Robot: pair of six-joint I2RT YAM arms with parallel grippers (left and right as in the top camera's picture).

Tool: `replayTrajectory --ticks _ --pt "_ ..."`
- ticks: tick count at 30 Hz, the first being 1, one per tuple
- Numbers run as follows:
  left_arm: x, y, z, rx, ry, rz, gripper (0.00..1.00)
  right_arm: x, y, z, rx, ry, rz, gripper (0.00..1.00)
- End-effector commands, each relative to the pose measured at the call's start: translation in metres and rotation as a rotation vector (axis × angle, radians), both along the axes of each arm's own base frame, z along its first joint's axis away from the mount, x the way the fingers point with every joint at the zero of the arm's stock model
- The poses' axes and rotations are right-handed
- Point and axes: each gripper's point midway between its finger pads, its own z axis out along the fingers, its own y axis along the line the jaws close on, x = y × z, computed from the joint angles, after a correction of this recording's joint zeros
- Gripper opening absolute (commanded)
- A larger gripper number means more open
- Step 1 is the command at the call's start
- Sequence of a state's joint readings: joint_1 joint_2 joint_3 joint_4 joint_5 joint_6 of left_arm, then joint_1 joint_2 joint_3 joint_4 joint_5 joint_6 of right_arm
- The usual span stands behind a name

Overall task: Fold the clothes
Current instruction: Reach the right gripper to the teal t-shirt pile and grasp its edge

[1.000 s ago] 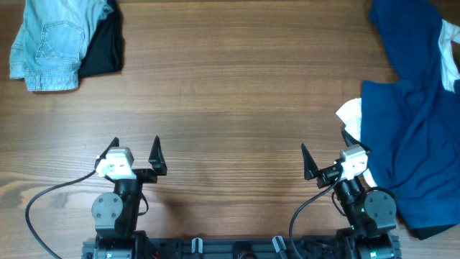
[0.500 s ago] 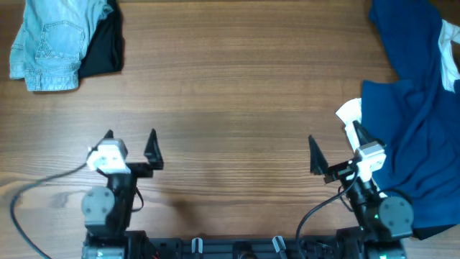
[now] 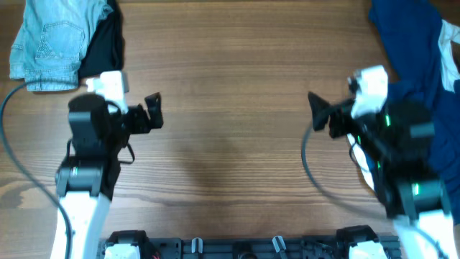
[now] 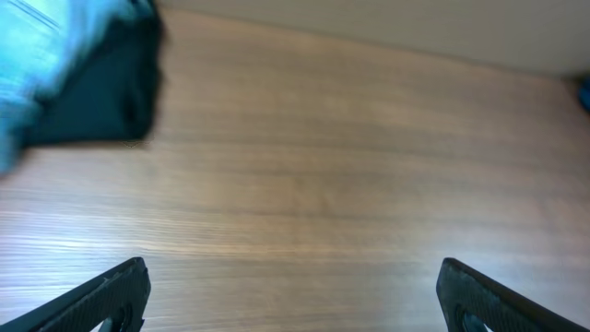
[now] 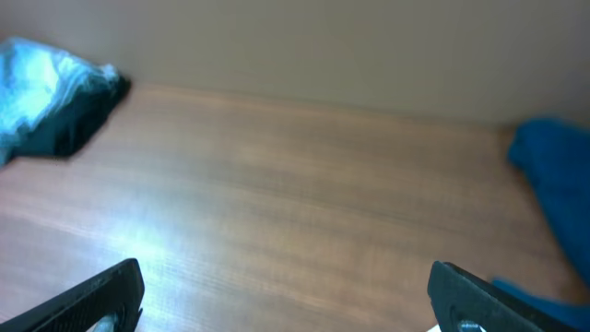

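My right gripper should next grab the dark blue T-shirt (image 3: 420, 65) by its edge facing the empty wood. Then I can drag it out for folding.
The clothes lie in two heaps at the table's far corners. A large dark blue T-shirt (image 3: 420, 65) fills the right side, with a white shirt (image 3: 450, 54) showing at its edge. At the far left a pale denim piece (image 3: 49, 43) rests beside a black garment (image 3: 102, 47). My left gripper (image 3: 129, 104) hovers open over bare wood right of that pile, which the left wrist view has at its upper left as the black garment (image 4: 97, 92). My right gripper (image 3: 341, 104) is open and empty just left of the blue T-shirt (image 5: 553, 175).
The wooden table (image 3: 230, 86) runs bare between the two heaps. Both arm bases stand at the near edge. A wall rises behind the table's far edge in the right wrist view.
Both arms have lifted from their low rest near the bases and swung forward over the table. The jaws stayed wide apart. No garment has moved.
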State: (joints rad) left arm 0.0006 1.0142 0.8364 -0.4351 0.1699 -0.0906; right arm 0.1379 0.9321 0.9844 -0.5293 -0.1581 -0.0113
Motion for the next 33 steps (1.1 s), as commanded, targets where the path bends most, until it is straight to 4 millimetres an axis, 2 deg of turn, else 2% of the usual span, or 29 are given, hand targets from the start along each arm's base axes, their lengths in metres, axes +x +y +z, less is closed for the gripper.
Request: replayTrajectory --ticks 1,5,7,8,10,13,15,16,20,25,29,33 --pt "0.012 -0.025 -0.021 -0.08 0.088 -0.118 1.0 0.036 0.019 0.002 0.045 0.095 0.071 1.0" --pt "0.019 -0.026 -0.058 -0.095 0.198 -0.117 1.0 0.071 0.03 -0.015 0.059 0.121 0.102 1.0" --pt "0.024 -0.026 -0.075 -0.098 0.243 -0.115 1.0 0.089 0.023 -0.026 0.023 0.114 0.06 1.0" --pt "0.025 -0.026 -0.084 -0.099 0.267 -0.114 1.0 0.099 0.011 -0.034 0.013 0.124 -0.014 1.0" --pt "0.027 -0.027 -0.1 -0.103 0.311 -0.113 1.0 0.116 -0.026 -0.054 0.031 0.17 -0.225 1.0" --pt "0.026 -0.027 -0.116 -0.105 0.359 -0.111 1.0 0.128 -0.082 -0.096 0.059 0.271 -0.433 0.98" --pt "0.027 -0.027 -0.119 -0.106 0.365 -0.111 1.0 0.132 -0.109 -0.118 0.056 0.313 -0.494 0.95" --pt "0.028 -0.027 -0.119 -0.108 0.362 -0.113 1.0 0.136 -0.138 -0.139 0.055 0.345 -0.564 0.94" --pt "0.031 -0.027 -0.116 -0.106 0.343 -0.114 1.0 0.141 -0.182 -0.174 0.067 0.381 -0.657 0.93" --pt "0.035 -0.027 -0.113 -0.107 0.324 -0.115 1.0 0.147 -0.209 -0.204 0.05 0.397 -0.721 0.9" --pt "0.036 -0.028 -0.112 -0.111 0.318 -0.114 1.0 0.146 -0.221 -0.23 0.002 0.429 -0.77 0.89" --pt "0.036 -0.028 -0.112 -0.11 0.318 -0.114 1.0 0.142 -0.223 -0.259 -0.035 0.489 -0.766 0.84"
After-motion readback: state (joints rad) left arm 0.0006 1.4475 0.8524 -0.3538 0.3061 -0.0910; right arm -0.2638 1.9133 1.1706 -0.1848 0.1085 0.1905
